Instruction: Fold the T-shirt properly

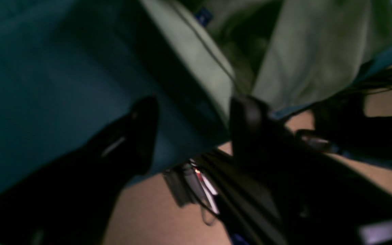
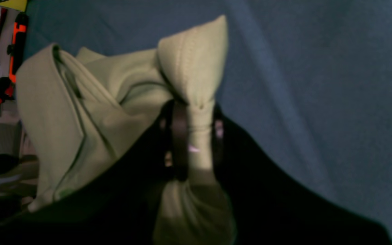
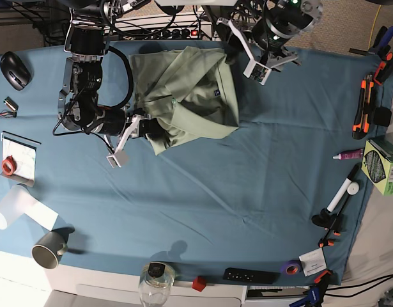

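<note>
The shirt's hem isn't lined up with my left gripper yet, as bare blue cloth fills the gap beside the hem. I should lower my gripper about 4 cm before I close on the hem.
The pale sage-green T-shirt lies crumpled and partly folded on the blue table cloth at the back middle, its small dark label facing up. My right gripper is shut on a bunched fold of the shirt at its near-left corner; the fabric passes between the fingers. My left gripper is at the shirt's far right edge. In the left wrist view it is open, with the shirt's hem running down to its right finger.
A mouse lies far left. A bag with tape, white cup and mug line the left edge. A glass jar, red cube and remote sit at the front. Tools and a green box are at the right.
</note>
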Tool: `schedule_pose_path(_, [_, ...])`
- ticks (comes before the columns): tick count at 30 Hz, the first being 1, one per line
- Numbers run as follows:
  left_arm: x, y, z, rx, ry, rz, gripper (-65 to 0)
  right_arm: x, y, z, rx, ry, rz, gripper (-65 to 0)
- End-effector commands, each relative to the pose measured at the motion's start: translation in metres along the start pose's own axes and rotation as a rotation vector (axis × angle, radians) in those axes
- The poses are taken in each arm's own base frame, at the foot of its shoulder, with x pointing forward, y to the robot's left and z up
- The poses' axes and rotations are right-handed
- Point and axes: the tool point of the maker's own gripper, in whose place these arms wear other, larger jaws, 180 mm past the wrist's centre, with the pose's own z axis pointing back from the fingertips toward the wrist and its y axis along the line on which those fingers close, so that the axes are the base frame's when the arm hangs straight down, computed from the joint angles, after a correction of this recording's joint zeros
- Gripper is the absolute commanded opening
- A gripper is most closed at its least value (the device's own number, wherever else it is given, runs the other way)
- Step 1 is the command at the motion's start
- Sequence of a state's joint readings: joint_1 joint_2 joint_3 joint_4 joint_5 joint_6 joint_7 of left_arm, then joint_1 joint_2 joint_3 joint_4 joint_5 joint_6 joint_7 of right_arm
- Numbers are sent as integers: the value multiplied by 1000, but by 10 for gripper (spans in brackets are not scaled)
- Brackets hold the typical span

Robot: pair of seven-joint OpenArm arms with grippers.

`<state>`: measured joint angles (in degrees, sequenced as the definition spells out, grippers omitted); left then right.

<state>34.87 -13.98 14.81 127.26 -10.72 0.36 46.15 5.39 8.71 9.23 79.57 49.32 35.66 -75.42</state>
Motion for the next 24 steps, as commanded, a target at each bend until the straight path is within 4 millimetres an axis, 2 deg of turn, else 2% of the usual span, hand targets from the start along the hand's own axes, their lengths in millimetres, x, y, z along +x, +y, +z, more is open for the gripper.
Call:
schedule_pose_path(1, [-1, -6, -2, -23, -7, 30, -284, 2, -3, 4, -21, 20, 26, -650])
schedule_pose_path(5, [-21, -19, -18, -75, 51, 122, -285, 2, -3, 4, -21, 19, 26, -650])
schedule_pose_path(12, [-17, -43, -23, -195, 38, 171, -285, 3, -3, 4, -21, 17, 26, -650])
schedule_pose_path(21, [-19, -38, -36, -186, 35, 175, -286, 3, -3, 4, -21, 16, 26, -650])
schedule_pose_path(24, [-14, -36, -38, -183, 20, 170, -324, 3, -3, 4, -21, 16, 26, -650])
